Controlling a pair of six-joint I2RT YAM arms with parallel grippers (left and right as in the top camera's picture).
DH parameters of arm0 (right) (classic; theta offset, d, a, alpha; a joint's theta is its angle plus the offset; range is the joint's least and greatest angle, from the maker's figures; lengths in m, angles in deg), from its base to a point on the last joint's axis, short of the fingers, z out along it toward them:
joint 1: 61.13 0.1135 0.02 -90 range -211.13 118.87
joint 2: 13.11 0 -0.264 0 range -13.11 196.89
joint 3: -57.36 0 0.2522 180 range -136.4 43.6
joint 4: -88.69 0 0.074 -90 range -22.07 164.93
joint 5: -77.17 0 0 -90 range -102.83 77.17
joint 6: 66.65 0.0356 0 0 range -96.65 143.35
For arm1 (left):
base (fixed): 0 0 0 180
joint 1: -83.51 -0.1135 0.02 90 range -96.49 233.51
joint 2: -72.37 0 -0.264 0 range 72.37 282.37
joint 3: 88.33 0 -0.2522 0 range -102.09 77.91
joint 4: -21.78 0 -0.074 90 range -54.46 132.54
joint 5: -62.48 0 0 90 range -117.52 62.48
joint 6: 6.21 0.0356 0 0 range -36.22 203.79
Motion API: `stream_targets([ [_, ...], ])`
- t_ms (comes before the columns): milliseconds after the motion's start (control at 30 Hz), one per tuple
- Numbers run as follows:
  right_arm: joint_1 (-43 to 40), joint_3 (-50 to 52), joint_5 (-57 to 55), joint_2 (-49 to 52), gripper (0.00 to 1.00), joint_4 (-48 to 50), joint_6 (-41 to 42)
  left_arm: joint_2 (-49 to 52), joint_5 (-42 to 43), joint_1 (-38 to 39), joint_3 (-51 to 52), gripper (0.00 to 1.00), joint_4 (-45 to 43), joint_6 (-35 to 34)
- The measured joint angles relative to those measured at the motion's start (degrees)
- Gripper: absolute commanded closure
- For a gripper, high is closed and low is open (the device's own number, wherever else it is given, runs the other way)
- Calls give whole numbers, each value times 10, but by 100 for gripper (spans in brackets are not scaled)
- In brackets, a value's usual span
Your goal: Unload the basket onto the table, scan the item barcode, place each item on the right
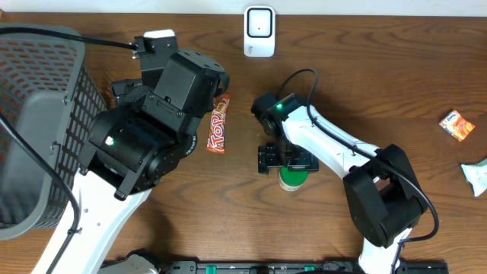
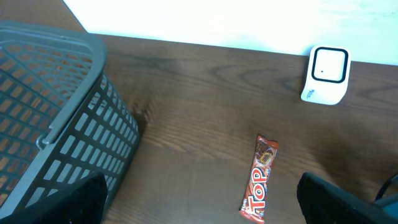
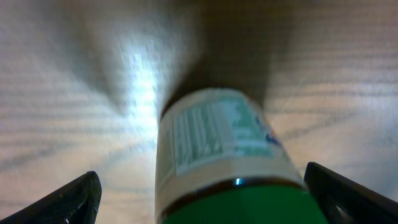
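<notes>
The printed label is still beyond the fingertips of my right gripper, so the gripper would miss the label if it closed now. It should move toward the label before it closes.
A bottle (image 3: 217, 146) with a green cap and a white printed label stands upright on the wooden table, between the fingers of my right gripper (image 3: 205, 208). Those jaws are spread wide and touch nothing. From overhead the green cap (image 1: 292, 180) shows just below the right gripper (image 1: 285, 160). The white scanner (image 1: 259, 30) stands at the far edge of the table. A red TOP candy bar (image 1: 218, 123) lies flat left of the bottle. My left gripper (image 2: 205, 208) is open and empty, with the candy bar (image 2: 260, 180) far below on the table, nearer its right finger.
A grey mesh basket (image 1: 53, 114) fills the left side of the table, close to the left arm, and it also shows in the left wrist view as the basket (image 2: 56, 112). An orange packet (image 1: 456, 125) and a pale wrapper (image 1: 478, 176) lie at the far right.
</notes>
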Motion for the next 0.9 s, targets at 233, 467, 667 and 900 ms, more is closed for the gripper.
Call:
stream_targets([
  [233,0,35,-10,0,1,40,14,0,0,0,0,2,0,0],
  [467,0,90,24,-5,35,96,11,0,0,0,0,2,0,0],
  [667,0,98,48,-12,66,113,-5,0,0,0,0,2,0,0],
  [900,-13,98,68,-12,68,114,-12,0,0,0,0,2,0,0],
])
